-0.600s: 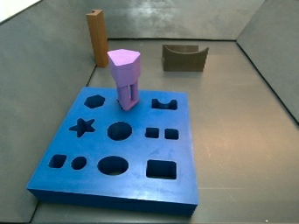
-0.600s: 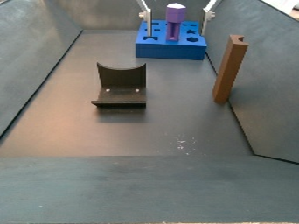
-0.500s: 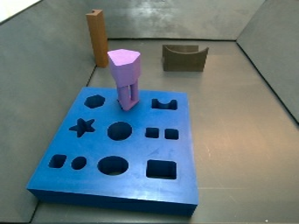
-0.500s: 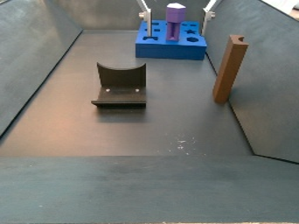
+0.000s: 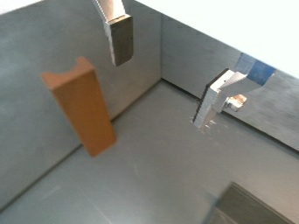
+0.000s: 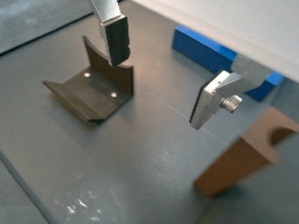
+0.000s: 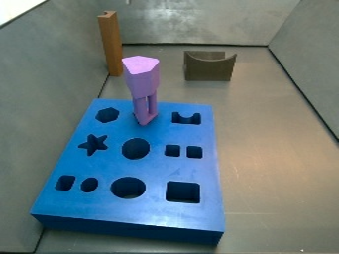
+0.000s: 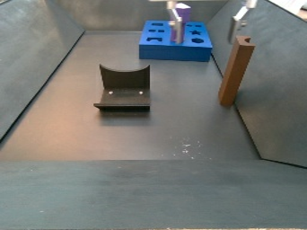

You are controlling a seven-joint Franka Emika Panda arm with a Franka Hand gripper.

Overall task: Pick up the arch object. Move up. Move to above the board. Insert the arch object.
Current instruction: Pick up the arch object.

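Note:
Next, the gripper grabs the arch object by its top end, which leaves its foot free to enter the blue board (image 7: 157,171).
The arch object is a tall orange-brown block standing upright by the wall, seen in both side views (image 7: 109,42) (image 8: 236,72) and both wrist views (image 5: 82,105) (image 6: 246,162). The blue board (image 7: 157,171) lies flat with many cut-out holes, and also shows in a side view (image 8: 156,45). My gripper (image 8: 210,11) is open and empty, high above the floor between the board and the arch object. It does not show in the side view that looks across the board. In the wrist views (image 5: 163,74) (image 6: 163,70) the arch object stands off to one side, outside the jaws.
A lilac-purple post (image 7: 143,89) stands upright in the board. The dark fixture (image 8: 122,88) stands mid-floor and also shows in a wrist view (image 6: 91,87). Grey walls close in the floor on all sides.
In the side view my gripper's fingers have shifted from above the board towards the arch object. Nothing else has moved.

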